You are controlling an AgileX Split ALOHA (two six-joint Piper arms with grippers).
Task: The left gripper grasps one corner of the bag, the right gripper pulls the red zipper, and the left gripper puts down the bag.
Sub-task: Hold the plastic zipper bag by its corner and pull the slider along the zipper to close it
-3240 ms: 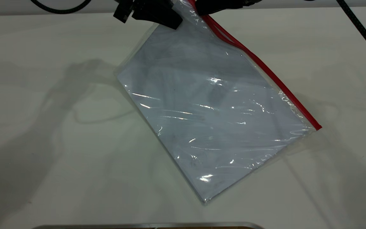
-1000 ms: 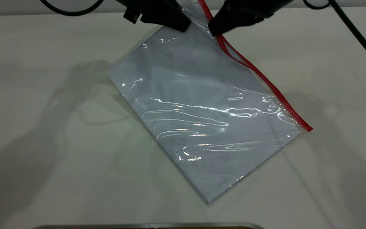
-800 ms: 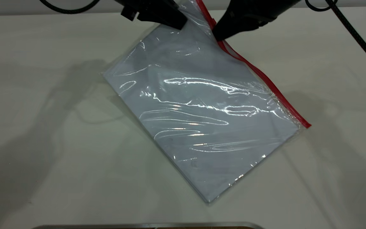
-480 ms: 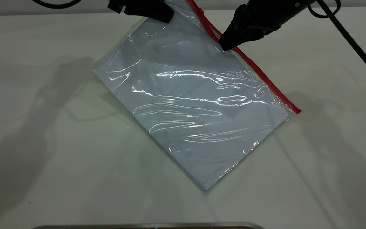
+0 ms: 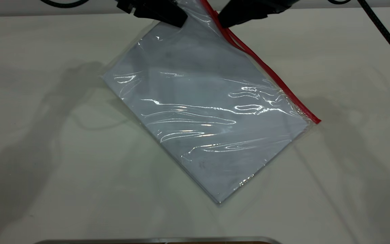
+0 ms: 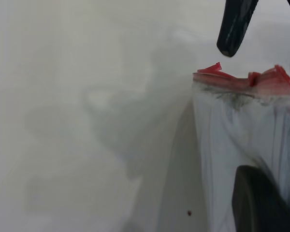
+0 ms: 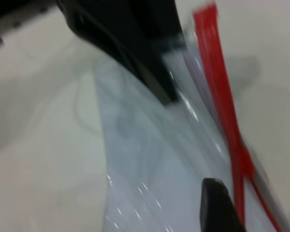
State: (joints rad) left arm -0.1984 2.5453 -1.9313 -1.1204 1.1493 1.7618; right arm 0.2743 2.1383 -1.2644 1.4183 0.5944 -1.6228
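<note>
Next, my right gripper grabs the red zipper by its slider (image 7: 246, 162) to pull it along the bag (image 7: 150, 159).
The bag (image 5: 208, 115), a clear pouch with a white sheet inside, lies slanted on the table with its far corner lifted. My left gripper (image 5: 178, 20) is shut on that corner; one of its fingers (image 6: 256, 203) lies on the plastic. The red zipper (image 5: 276, 79) runs along the right long edge and splits into two lines near the top. My right gripper (image 5: 222, 23) is at the strip's upper end, close beside the left gripper. In the right wrist view its fingers (image 7: 217, 208) stand apart, with the red zipper (image 7: 217, 87) passing between them, not pinched.
The white table (image 5: 46, 169) surrounds the bag. A black cable (image 5: 388, 34) crosses the far right corner. A metal edge (image 5: 157, 240) lies along the near side. The right gripper's finger (image 6: 234, 29) shows above the bag's red end in the left wrist view.
The right gripper slid down along the red strip, then came back up to the held corner. The bag shifted a little to the left and away. The left gripper kept its hold.
</note>
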